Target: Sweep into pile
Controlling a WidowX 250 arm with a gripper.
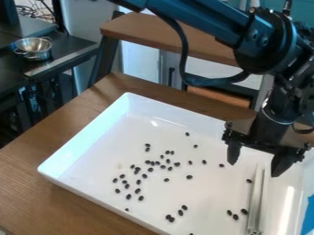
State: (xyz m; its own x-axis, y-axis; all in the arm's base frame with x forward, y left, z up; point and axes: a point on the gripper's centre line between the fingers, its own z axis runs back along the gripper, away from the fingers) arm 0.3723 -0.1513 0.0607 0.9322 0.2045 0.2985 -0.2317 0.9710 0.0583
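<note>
My gripper takes hold of the pale narrow tool lying in the tray next, to sweep the black beans into a pile.
The gripper (257,160) hangs over the right part of the white tray (86,137), its two fingers spread wide apart with nothing held. Below it lies a long, pale, narrow tool (256,202), running toward the tray's near side; its far end appears between the fingertips, not touching them. Small black beans (148,162) are scattered over the tray, densest left of its middle. Several more beans (235,216) lie near the tool, and others (181,212) are by the near side.
Raised walls surround the tray, which rests on a brown wooden table (73,110). Behind stands a wooden bench or chair (165,34). A metal bowl (34,48) sits on a dark surface at the far left. Something blue (309,215) is at the right edge.
</note>
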